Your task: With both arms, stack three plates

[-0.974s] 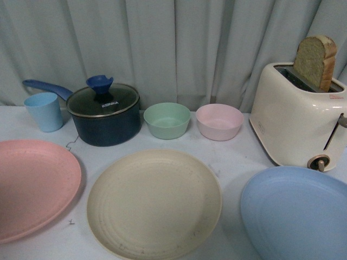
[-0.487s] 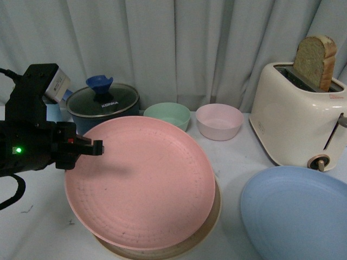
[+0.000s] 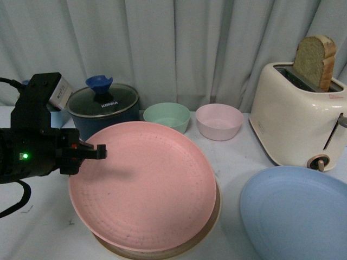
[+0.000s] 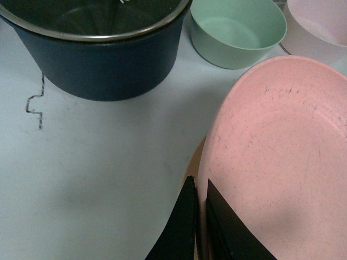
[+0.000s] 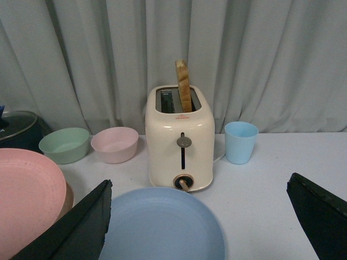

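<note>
Next, my right gripper grabs the light blue plate by its rim [image 5: 221, 229]. Then I stack this last plate over the pink plate.
My left gripper [image 3: 97, 153] is shut on the left rim of the pink plate [image 3: 146, 184] and holds it over the cream plate [image 3: 214, 208], of which only a rim shows beneath. In the left wrist view the black fingers [image 4: 187, 216] pinch the pink plate's [image 4: 282, 162] edge, with a sliver of cream plate [image 4: 198, 154] below. The light blue plate [image 3: 295, 214] lies at the front right; it also shows in the right wrist view [image 5: 160, 225]. My right gripper [image 5: 200, 227] is open wide in front of the blue plate and is out of the front view.
A dark pot with a glass lid [image 3: 104, 111], a green bowl [image 3: 167, 116] and a pink bowl [image 3: 219, 121] stand at the back. A cream toaster with bread [image 3: 297, 119] stands at the right. A light blue cup [image 5: 241, 142] stands beside the toaster.
The left arm came into view and carried the pink plate from the left of the table over the cream plate; in the last half second it shifted slightly right and lower.
</note>
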`<state>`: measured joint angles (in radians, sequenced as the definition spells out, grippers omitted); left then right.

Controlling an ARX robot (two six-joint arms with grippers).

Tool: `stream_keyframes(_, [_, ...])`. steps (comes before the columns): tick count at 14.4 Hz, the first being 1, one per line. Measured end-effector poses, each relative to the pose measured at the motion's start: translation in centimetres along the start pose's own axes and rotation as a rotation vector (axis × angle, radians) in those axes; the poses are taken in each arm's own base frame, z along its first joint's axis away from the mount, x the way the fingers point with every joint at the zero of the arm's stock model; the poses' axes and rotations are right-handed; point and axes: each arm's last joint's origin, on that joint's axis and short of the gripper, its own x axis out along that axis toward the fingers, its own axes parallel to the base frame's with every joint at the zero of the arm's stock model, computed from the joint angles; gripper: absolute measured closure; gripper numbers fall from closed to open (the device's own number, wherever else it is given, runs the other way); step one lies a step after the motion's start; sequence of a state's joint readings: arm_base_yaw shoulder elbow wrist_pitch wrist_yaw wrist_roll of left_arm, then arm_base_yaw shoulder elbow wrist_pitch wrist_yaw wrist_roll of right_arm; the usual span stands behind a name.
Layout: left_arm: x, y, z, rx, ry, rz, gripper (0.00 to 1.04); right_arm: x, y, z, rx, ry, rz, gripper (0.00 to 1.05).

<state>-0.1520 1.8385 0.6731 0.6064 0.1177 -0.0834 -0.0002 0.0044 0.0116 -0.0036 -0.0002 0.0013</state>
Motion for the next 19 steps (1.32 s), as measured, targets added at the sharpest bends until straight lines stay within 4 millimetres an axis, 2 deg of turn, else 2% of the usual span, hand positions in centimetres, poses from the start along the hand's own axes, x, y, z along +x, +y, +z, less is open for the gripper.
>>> stream_keyframes(4, [0.4, -0.2, -0.2, -0.031, -0.006, -0.019, 1.02, 0.0, 0.0, 0.0, 0.0, 0.0, 0.0, 0.06])
stream_keyframes(11, [2.7, 0.4, -2.6, -0.109, 0.056, -0.008, 1.0, 0.0, 0.0, 0.0, 0.0, 0.0, 0.0, 0.06])
stream_keyframes(14, [2.9, 0.3, -2.8, -0.175, 0.054, -0.046, 0.66, 0.0, 0.0, 0.0, 0.0, 0.0, 0.0, 0.06])
stream_keyframes(16, [1.7, 0.1, -2.5, -0.207, 0.031, -0.076, 0.4, 0.0, 0.0, 0.0, 0.0, 0.0, 0.0, 0.06])
stream_keyframes(17, [0.4, 0.0, -1.8, -0.204, -0.035, -0.082, 0.28, 0.0, 0.0, 0.0, 0.0, 0.0, 0.0, 0.06])
stream_keyframes(19, [-3.6, -0.5, 0.5, -0.17, -0.216, -0.095, 0.05, 0.0, 0.0, 0.0, 0.0, 0.0, 0.0, 0.06])
